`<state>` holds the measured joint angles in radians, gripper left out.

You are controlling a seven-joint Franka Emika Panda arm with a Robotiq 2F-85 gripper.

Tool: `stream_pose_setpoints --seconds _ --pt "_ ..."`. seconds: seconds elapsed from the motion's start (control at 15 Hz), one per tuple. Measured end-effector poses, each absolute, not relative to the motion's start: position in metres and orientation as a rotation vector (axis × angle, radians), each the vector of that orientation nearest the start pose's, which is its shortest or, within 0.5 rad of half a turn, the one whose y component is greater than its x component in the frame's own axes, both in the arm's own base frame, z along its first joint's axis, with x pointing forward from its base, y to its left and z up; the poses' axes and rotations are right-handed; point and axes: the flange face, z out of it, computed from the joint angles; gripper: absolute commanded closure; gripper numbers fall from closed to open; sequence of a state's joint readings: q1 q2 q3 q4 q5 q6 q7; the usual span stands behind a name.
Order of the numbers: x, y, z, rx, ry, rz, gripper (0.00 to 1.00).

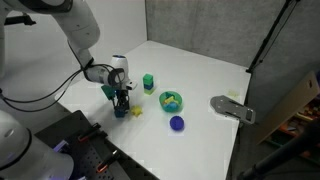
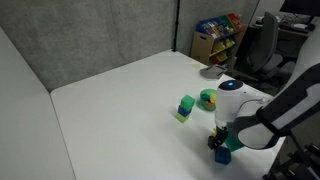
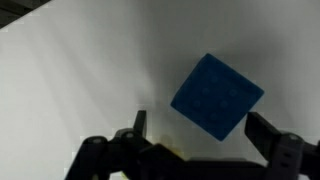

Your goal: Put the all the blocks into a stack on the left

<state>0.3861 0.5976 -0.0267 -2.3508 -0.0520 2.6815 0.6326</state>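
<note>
The gripper takes hold of the blue block by its opposite corners from above next, leaving the block's bottom free to set onto the green block's stack.
A blue block [image 3: 217,95] lies on the white table, seen turned cornerwise in the wrist view. My gripper [image 3: 200,130] is open with a finger on each side of it, and the left finger stands clear of the block. In both exterior views the gripper [image 1: 121,101] [image 2: 221,141] hangs low over this blue block [image 1: 120,111] [image 2: 222,155] near the table's front edge. A small yellow star-shaped toy [image 1: 137,112] lies just beside it. A green block on a blue block [image 1: 147,83] [image 2: 186,107] stands a little farther back.
A green bowl [image 1: 171,100] [image 2: 208,98] holding small items sits mid-table. A blue round object [image 1: 177,123] lies in front of it. A grey flat object [image 1: 232,108] [image 2: 212,72] lies at the table's far side. Grey partition walls border the table.
</note>
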Motion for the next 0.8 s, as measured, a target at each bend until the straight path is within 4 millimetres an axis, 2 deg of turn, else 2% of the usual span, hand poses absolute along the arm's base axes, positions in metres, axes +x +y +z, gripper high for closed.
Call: stream_pose_setpoints --seconds 0.47,0.53,0.6,0.73,0.8 --pt "0.4243 0.1672 0.0532 -3.244 0.377 0.33 0.0" --pt "0.424 0.1668 0.0527 -3.241 0.387 0.331 0.03" --pt "0.4236 0.1665 0.0525 -3.239 0.396 0.334 0.26" --pt "0.4225 0.1659 0.0519 -3.235 0.41 0.339 0.3" --pt "0.4219 0.1656 0.0515 -3.234 0.415 0.342 0.4"
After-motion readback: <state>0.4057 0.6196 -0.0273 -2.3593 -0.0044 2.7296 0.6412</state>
